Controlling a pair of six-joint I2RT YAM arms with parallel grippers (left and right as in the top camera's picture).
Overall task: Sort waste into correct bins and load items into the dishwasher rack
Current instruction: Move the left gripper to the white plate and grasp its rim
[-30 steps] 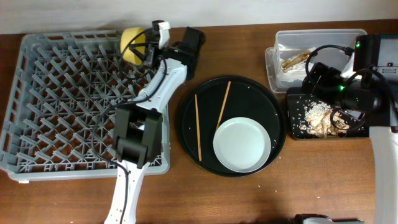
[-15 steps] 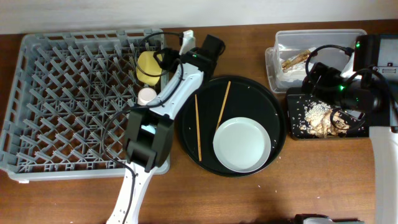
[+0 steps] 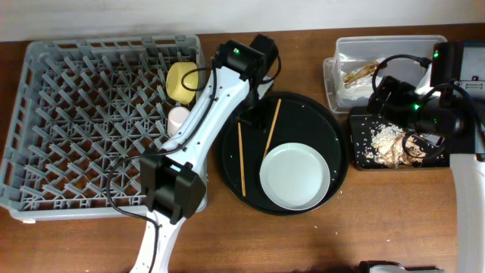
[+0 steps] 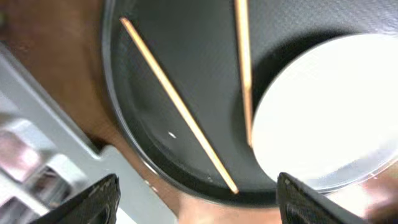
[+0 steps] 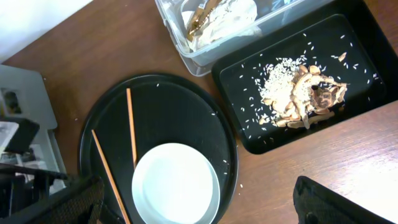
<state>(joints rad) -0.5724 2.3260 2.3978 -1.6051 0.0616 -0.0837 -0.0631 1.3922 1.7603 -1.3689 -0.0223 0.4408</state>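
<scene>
My left gripper is to grab the white plate point(image 3: 295, 177) by its rim beside the chopsticks, so the plate's opposite edge stays free to load into the dishwasher rack.
The yellow bowl point(image 3: 183, 81) and a pink cup point(image 3: 179, 117) sit in the grey dishwasher rack point(image 3: 76, 121) near its right wall. My left gripper point(image 4: 199, 205) is open and empty, hovering over the upper left rim of the round black tray point(image 3: 227, 144). On that tray lie two chopsticks point(image 3: 241, 155) point(image 3: 272, 127) and the white plate point(image 3: 295, 177). The clear tub point(image 3: 386, 45) holds the wrapper point(image 5: 199, 18) and the napkin point(image 5: 230, 18). Food scraps point(image 5: 305, 93) lie in the shallow black tray point(image 5: 360, 37). My right gripper point(image 5: 199, 208) hangs open high above it, holding nothing.
The rack's right wall stands close to the round tray's left rim. Rice grains are scattered over both black trays. Bare wooden table point(image 3: 341, 235) runs along the front. Cables loop around the right arm point(image 3: 424, 114).
My left gripper has opened and let go of the yellow bowl in the rack, then swung right to the round tray. The right arm has not moved.
</scene>
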